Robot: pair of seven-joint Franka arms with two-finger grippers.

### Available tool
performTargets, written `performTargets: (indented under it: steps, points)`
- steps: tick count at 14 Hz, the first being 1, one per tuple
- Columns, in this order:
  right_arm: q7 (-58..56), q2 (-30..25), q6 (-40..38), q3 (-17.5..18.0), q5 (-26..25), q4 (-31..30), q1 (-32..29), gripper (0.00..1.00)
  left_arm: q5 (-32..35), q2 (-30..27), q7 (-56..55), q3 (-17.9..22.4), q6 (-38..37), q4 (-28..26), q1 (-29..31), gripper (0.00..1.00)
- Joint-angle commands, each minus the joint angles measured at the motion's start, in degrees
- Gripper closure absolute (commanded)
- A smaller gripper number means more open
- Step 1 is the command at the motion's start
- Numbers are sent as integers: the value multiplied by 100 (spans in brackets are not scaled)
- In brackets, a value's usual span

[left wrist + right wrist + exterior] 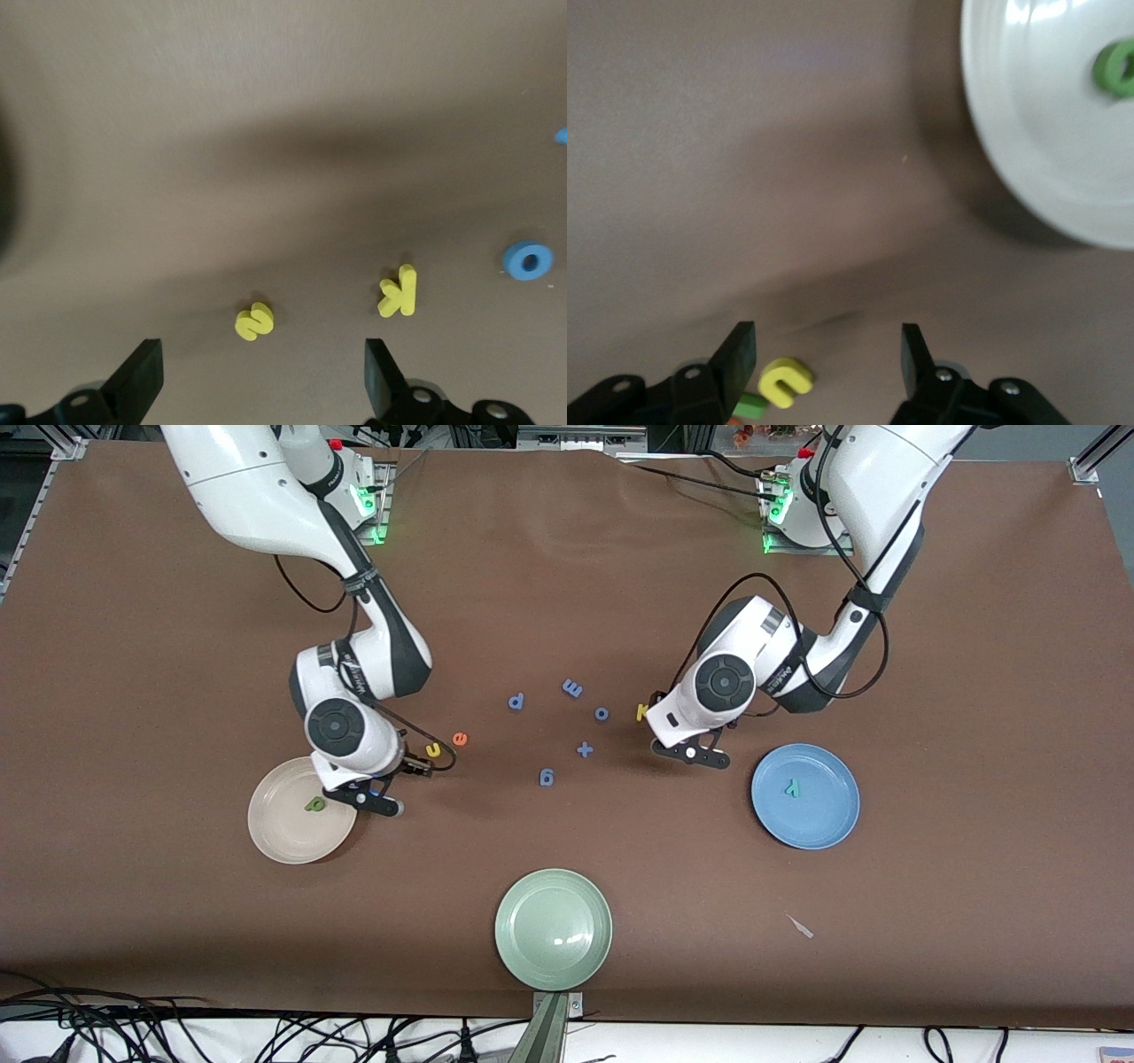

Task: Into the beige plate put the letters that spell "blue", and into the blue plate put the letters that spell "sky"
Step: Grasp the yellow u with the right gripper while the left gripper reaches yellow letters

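Observation:
The left gripper will next grab the yellow s by its two rounded ends, so that it can help spell "sky" in the blue plate (pixel 819 819).
The beige plate (pixel 282 834) (pixel 1036 133) holds the dark green b (pixel 314 804) (pixel 1116 69). My right gripper (pixel 379 801) (pixel 827 363) hangs open just over the table beside that plate's rim, holding nothing. The yellow u (pixel 433 749) (pixel 785 381) and the green l (pixel 749 405) lie on the table by one finger, and the orange e (pixel 460 739) is next to the u. The blue plate (pixel 819 819) holds the teal y (pixel 791 786). My left gripper (pixel 696 755) (pixel 263 381) is open over the table near the yellow s (pixel 254 320) and yellow k (pixel 641 711) (pixel 399 290).
All-blue pieces lie mid-table: a p (pixel 516 701), an m (pixel 572 688), an o (pixel 601 713) (pixel 528 261), a plus (pixel 585 750) and a 6 (pixel 547 778). A pale green plate (pixel 554 928) sits near the front edge.

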Motion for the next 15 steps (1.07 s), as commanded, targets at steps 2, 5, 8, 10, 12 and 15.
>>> performTargets:
  steps: [2, 5, 8, 10, 12, 15]
  points:
    - [781, 34, 122, 28, 132, -115, 108, 25, 283, -408, -823, 15, 1375, -1285, 70, 0]
    - [1150, 147, 279, 150, 141, -159, 135, 25, 470, -399, -1228, 15, 1395, -1331, 105, 0]
    - [1275, 148, 386, 195, 132, -308, 179, 27, 487, -364, -1572, 7, 1430, -1357, 123, 9]
    - [1266, 139, 386, 203, 123, -335, 179, 35, 487, -347, -1756, 15, 1543, -1427, 123, 20]
    - [1205, 122, 342, 195, 115, -335, 170, 46, 487, -277, -1784, 15, 1685, -1436, 123, 27]
    - [1073, 43, 272, 195, 97, -335, 170, 56, 487, -250, -1863, 24, 1702, -1436, 123, 36]
